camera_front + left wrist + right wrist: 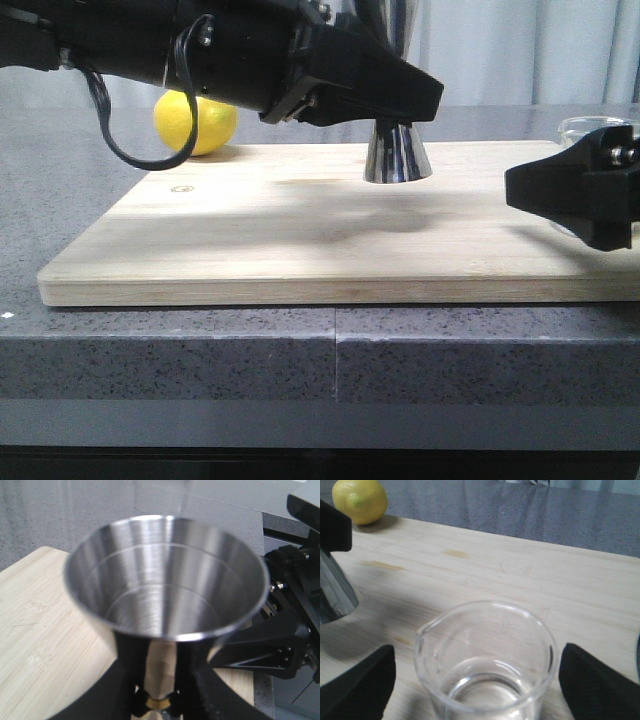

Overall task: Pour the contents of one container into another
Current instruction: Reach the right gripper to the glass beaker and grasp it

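I should close my right gripper on the beaker now. My fingers are by the sides of the glass beaker (pixel 597 128), so they would hold the beaker.
The steel jigger (pixel 397 156) is held upright above the wooden board (pixel 250 250). My left gripper (pixel 415 98) reaches in from the left and is shut on its narrow waist. In the left wrist view the jigger's upper cup (pixel 165 580) looks empty, and the black fingers (pixel 131 680) press on both sides of the gold band (pixel 159 703). The clear glass beaker (pixel 487 655) stands at the board's right end with clear liquid in its bottom. My right gripper (pixel 480 690) is open around it, with a gap between each finger and the glass. From the front only the beaker's rim (pixel 592 124) shows, behind my right gripper (pixel 535 192).
A yellow lemon (pixel 195 122) lies at the board's back left corner, under the left arm. A black cable (pixel 120 140) loops down from that arm. The board rests on a grey speckled counter (pixel 200 350). The jigger's lower cone (pixel 335 592) is to one side of the beaker.
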Motion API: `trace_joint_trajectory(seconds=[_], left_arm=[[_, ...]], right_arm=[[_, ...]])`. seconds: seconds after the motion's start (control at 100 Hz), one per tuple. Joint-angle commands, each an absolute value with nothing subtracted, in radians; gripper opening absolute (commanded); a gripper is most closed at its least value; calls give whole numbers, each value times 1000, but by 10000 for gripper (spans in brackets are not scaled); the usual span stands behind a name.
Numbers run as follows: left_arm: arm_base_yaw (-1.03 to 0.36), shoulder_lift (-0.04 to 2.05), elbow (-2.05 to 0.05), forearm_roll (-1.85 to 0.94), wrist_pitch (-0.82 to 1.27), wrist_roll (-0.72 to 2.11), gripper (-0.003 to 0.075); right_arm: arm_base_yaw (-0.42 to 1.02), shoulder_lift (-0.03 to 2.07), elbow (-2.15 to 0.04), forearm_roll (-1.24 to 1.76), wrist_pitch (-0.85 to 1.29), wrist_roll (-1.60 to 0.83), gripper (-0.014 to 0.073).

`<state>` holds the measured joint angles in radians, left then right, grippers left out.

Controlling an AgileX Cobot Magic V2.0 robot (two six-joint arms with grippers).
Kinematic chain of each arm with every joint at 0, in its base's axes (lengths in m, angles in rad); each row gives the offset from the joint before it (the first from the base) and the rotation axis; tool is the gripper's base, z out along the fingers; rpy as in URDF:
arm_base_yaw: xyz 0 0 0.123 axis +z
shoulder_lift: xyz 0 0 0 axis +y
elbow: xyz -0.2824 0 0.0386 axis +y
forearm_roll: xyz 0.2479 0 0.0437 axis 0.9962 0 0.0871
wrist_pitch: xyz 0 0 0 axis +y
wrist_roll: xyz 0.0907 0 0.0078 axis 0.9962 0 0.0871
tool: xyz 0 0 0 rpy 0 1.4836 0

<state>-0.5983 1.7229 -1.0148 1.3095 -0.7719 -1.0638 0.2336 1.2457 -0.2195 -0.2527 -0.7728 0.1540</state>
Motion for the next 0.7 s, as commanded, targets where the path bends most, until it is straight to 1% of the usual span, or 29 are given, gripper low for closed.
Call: trace_joint_trajectory(seconds=[0.0, 0.12, 0.17, 0.4, 0.48, 0.69], left_arm=[[-598, 1668, -1046, 1274, -822, -1076, 58], [-598, 1668, -1046, 1278, -822, -1076, 58], [-598, 1668, -1046, 1278, -822, -1076, 58], [-598, 1668, -1046, 1278, -822, -1076, 58], [-598, 1668, -1046, 1278, -822, -1076, 58], [-598, 1668, -1046, 1278, -822, -1076, 58]], right_arm=[[228, 1235, -247, -243, -843, 146, 596], [228, 1235, -247, -243, -841, 146, 596], [228, 1235, -247, -243, -841, 146, 578], [228, 1235, -247, -243, -841, 146, 383], [228, 1235, -247, -243, -841, 146, 345], [228, 1235, -247, -243, -841, 146, 279]])
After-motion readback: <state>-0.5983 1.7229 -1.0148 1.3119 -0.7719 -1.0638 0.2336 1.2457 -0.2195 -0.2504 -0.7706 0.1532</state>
